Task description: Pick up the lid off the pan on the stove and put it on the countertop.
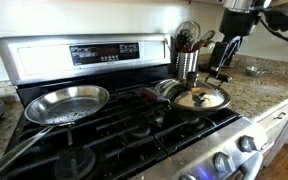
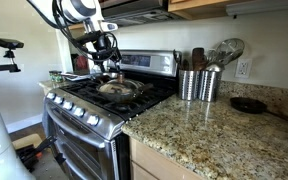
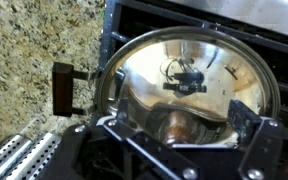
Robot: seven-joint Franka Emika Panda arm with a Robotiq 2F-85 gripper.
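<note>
I need to move my gripper about 8 cm outward and lower it about 5 cm first, and then close it on the brown knob. The knob is not between my fingers yet, and a view from outside shows them above the knob, so it's too early to close.
The glass lid [image 1: 197, 98] with its metal rim sits on the dark pan [image 1: 174, 104] on the stove's [image 1: 134, 125] front burner nearest the countertop [image 1: 256, 88]. It shows in both exterior views; in one the lid [image 2: 117, 88] lies under my gripper [image 2: 106, 64]. My gripper [image 1: 221, 70] hangs just above the lid. In the wrist view the lid [image 3: 189, 55] fills about half the frame, with the countertop and stove around it. My gripper [image 3: 181, 122] is open, its fingers wide apart but not yet on either side of the small knob [image 3: 179, 128], not touching it. The pan's handle [image 3: 64, 85] sticks out over the granite countertop [image 3: 24, 45].
A shiny silver skillet [image 1: 69, 102] sits on a back burner. Metal utensil holders [image 1: 187, 58] stand on the countertop beside the stove, also seen as canisters [image 2: 196, 84]. A small dark pan [image 2: 249, 104] lies farther along the countertop [image 2: 199, 135].
</note>
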